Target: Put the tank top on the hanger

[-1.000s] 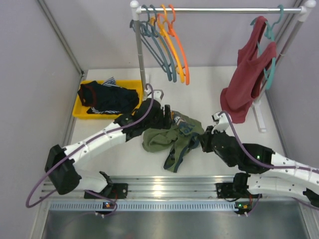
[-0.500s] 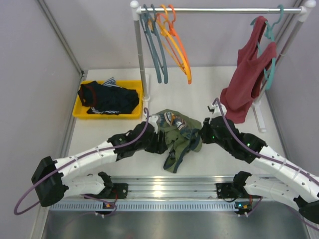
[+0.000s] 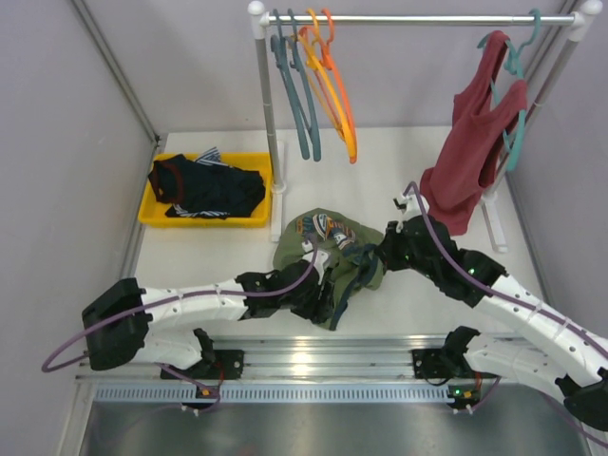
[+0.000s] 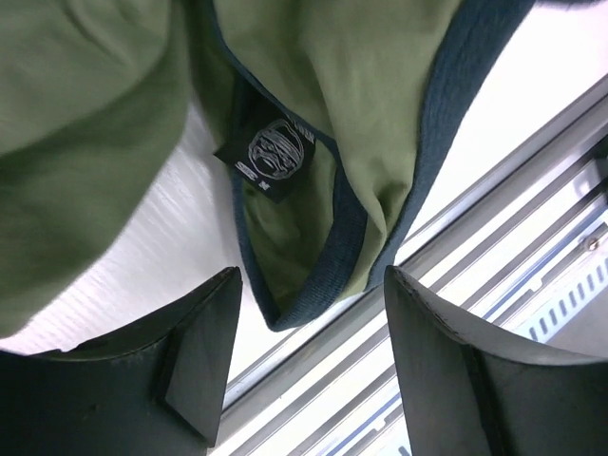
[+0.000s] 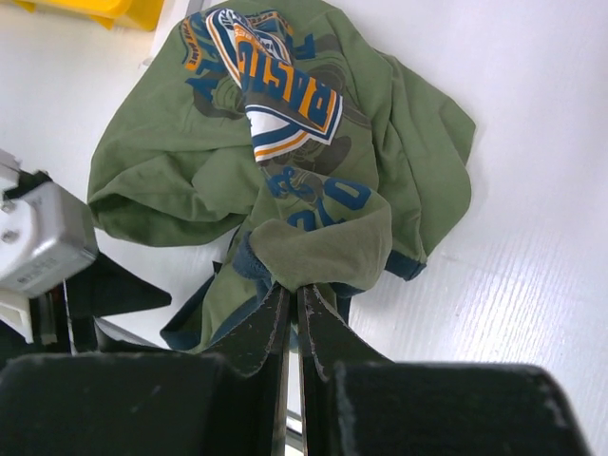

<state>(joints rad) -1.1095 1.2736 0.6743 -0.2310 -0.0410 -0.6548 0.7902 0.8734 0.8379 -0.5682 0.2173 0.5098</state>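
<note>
I need to grip the tank top's navy-trimmed loop (image 3: pixel 331 321) (image 4: pixel 312 297) at the near edge of the tank top with my left gripper next. Then both grippers can spread the tank top for the hanger.
The olive-green tank top (image 3: pixel 328 249) lies bunched on the white table, its printed patch facing up. My right gripper (image 3: pixel 382 255) is at its right side. In the right wrist view this gripper (image 5: pixel 290 296) is shut on a fold of the tank top (image 5: pixel 313 190) with navy trim. My left gripper (image 3: pixel 326 300) sits at the garment's near edge. In the left wrist view it (image 4: pixel 313 318) stands open, with a navy-trimmed loop of the tank top (image 4: pixel 370 123) just ahead of its fingertips, not pinched. The reddish-orange hanger (image 3: pixel 332 59) hangs on the rail at the back.
A yellow bin (image 3: pixel 150 215) at the left holds a dark striped garment (image 3: pixel 204 186). Teal-grey hangers (image 3: pixel 294 85) hang beside the rack post (image 3: pixel 269 123). A dark red tank top (image 3: pixel 470 152) hangs at the right. A metal rail (image 3: pixel 313 357) runs along the near edge.
My left arm has pulled back from the far side of the tank top to its near edge. My right gripper has moved further onto the table with the fabric. The hangers have swung.
</note>
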